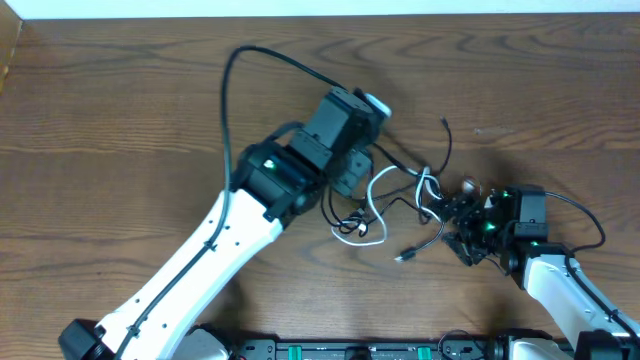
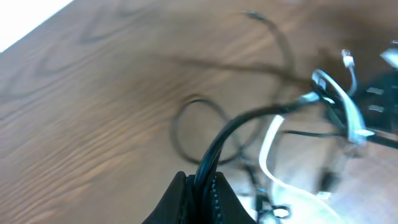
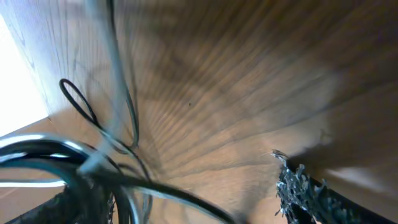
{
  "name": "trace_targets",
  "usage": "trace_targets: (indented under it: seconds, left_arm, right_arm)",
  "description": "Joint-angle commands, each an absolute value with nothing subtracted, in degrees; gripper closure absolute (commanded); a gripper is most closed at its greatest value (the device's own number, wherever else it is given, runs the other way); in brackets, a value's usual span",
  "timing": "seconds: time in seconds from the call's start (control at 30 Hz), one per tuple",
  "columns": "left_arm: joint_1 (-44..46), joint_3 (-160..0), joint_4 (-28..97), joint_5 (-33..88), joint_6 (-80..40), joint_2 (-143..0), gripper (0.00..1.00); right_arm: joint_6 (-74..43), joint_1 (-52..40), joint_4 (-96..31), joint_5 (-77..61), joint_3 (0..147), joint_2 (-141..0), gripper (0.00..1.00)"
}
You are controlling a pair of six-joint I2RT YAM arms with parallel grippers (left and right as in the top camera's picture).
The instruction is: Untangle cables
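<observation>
My right gripper grips the black and white cable loops on the tangle's side opposite my left gripper next, to untangle the cables.
A tangle of cables lies between the two arms. The white cable [image 1: 375, 190] loops through thin black cables [image 1: 437, 235]; one black plug end [image 1: 405, 257] lies toward the front. My left gripper [image 1: 352, 185] is at the tangle's left edge. In the left wrist view it [image 2: 202, 186] is shut on a black cable [image 2: 249, 118] that rises to the knot, with the white cable [image 2: 267, 149] beyond. My right gripper [image 1: 457, 222] is at the tangle's right edge. In the right wrist view its fingers [image 3: 193, 199] are wide apart, with a black cable [image 3: 180, 194] crossing between them.
The brown wooden table [image 1: 120, 120] spreads all round. A thick black arm wire [image 1: 238, 60] arcs over the left arm, and another [image 1: 585, 215] curves by the right arm. A white strip [image 1: 300, 8] runs along the far edge.
</observation>
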State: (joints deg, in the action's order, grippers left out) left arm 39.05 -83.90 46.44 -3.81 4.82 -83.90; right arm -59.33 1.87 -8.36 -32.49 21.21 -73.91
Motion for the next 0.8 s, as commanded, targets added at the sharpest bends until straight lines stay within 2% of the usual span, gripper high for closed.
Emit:
trace_targets:
  seconds: [0.0, 0.27, 0.43, 0.63, 0.77]
  left_arm:
    - [34.09, -84.55, 46.13, -13.82, 0.05, -79.68, 0.92]
    - [22.61, -84.55, 46.26, -13.04, -8.05, -77.93, 0.92]
    - [19.4, -84.55, 46.28, -0.27, -5.3, -77.95, 0.93]
    - [19.42, -84.55, 46.76, 9.02, 0.47, -77.95, 0.92]
    - [19.42, -84.55, 47.16, 14.26, 0.45, -77.95, 0.92]
  right_arm:
    - [-56.47, 4.51, -11.49, -22.61, 18.96, -75.64, 0.19]
    - [-56.47, 5.23, -11.79, -22.59, 18.96, -75.64, 0.17]
    - [-56.12, 5.21, -11.55, -23.75, 18.96, -75.64, 0.11]
    - [-43.99, 5.21, 0.43, -40.93, 18.96, -75.64, 0.08]
    - [-42.76, 5.17, 10.61, -50.7, 18.96, -75.64, 0.08]
